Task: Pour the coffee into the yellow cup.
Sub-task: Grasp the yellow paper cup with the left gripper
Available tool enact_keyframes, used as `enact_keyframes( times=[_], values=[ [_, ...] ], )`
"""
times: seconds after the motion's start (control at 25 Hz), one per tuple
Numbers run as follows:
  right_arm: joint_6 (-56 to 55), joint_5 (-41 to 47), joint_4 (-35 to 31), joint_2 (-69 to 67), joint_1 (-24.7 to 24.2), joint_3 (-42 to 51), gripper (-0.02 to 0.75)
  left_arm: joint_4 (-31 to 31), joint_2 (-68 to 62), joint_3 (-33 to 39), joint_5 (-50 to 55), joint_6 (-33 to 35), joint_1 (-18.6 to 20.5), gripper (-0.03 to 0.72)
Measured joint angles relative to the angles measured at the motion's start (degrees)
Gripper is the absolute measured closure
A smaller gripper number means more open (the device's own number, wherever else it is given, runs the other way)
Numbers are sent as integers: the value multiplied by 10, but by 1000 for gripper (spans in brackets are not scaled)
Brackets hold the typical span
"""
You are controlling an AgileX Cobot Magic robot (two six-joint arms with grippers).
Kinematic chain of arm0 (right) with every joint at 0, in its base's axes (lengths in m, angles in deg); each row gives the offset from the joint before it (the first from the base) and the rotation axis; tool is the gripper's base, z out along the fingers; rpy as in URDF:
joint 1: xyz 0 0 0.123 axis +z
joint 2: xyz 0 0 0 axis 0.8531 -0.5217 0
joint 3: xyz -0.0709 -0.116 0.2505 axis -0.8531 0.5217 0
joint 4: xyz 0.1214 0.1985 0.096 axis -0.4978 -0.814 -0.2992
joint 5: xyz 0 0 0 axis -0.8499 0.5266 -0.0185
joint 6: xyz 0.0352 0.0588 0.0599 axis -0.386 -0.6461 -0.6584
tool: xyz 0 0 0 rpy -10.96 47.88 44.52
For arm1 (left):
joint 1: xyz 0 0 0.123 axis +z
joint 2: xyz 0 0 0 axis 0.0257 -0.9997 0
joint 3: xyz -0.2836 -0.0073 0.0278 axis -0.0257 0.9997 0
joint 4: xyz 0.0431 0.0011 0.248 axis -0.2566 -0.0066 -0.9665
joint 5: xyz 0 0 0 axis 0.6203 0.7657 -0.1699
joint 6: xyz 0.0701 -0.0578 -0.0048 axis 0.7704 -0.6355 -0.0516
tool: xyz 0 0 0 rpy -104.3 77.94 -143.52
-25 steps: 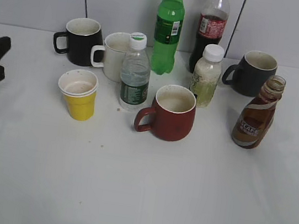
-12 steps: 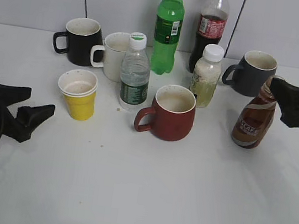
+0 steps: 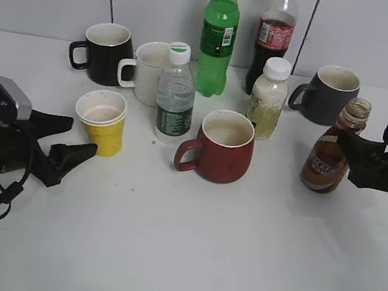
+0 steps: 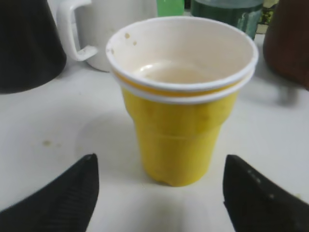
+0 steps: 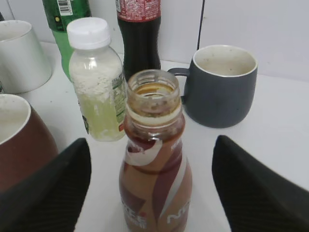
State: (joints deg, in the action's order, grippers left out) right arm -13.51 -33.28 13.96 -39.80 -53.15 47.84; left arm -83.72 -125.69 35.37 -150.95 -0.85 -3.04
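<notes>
Next, my left gripper grips the yellow cup by its narrower yellow lower body (image 3: 106,139), since the cup widens to a wide white rim (image 3: 101,108).
The yellow cup (image 3: 102,127) stands at the left of the white table, white inside with brown stains, and fills the left wrist view (image 4: 178,130). My left gripper (image 3: 84,137) is open, low on the table just left of the cup; the cup stands just beyond its fingertips (image 4: 159,166), untouched. The coffee bottle (image 3: 328,156), uncapped with a brown-and-white swirl label, stands at the right. My right gripper (image 3: 360,144) is open beside it. In the right wrist view the bottle (image 5: 154,179) stands between the spread fingers (image 5: 150,145), and no finger touches it.
Behind the cup stand a black mug (image 3: 106,53), a white mug (image 3: 147,70) and a water bottle (image 3: 175,99). A red mug (image 3: 222,148) is in the middle. A green bottle (image 3: 218,40), a cola bottle (image 3: 275,34), a pale-liquid bottle (image 3: 268,98) and a grey mug (image 3: 327,95) stand behind.
Both arms came in from the table's sides. The left gripper moved right, up to the yellow cup. The right gripper moved left and down to the coffee bottle. Nothing was grasped.
</notes>
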Motion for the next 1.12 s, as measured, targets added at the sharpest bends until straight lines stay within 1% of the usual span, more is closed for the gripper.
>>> enact_keyframes(
  times=[0.12, 0.2, 0.24, 0.28, 0.44, 0.6, 0.88, 1.12],
  values=[
    [3, -2, -1, -8, 0, 0, 151, -3, -10, -16, 0, 0, -10, 77],
    [4, -4, -1, -9, 0, 0, 151, -3, -21, -36, -1, 0, -30, 77],
    [6, -5, -1, -9, 0, 1, 151, -3, -22, -36, -1, 0, -31, 77],
    [6, -7, -1, -9, 0, 1, 151, 1, -31, -51, -1, 0, -48, 76],
    [8, -12, -1, -9, 0, 1, 151, 26, -43, -78, 0, 0, -70, 76],
    [10, -15, -1, -9, 0, 1, 151, 51, -47, -97, 0, 0, -78, 76],
    [11, -15, -1, -9, 0, 1, 151, 54, -83, -135, -1, -6, -87, 76],
    [12, -15, -1, -9, 0, 1, 151, 71, -93, -150, 0, -6, -88, 109]
  ],
)
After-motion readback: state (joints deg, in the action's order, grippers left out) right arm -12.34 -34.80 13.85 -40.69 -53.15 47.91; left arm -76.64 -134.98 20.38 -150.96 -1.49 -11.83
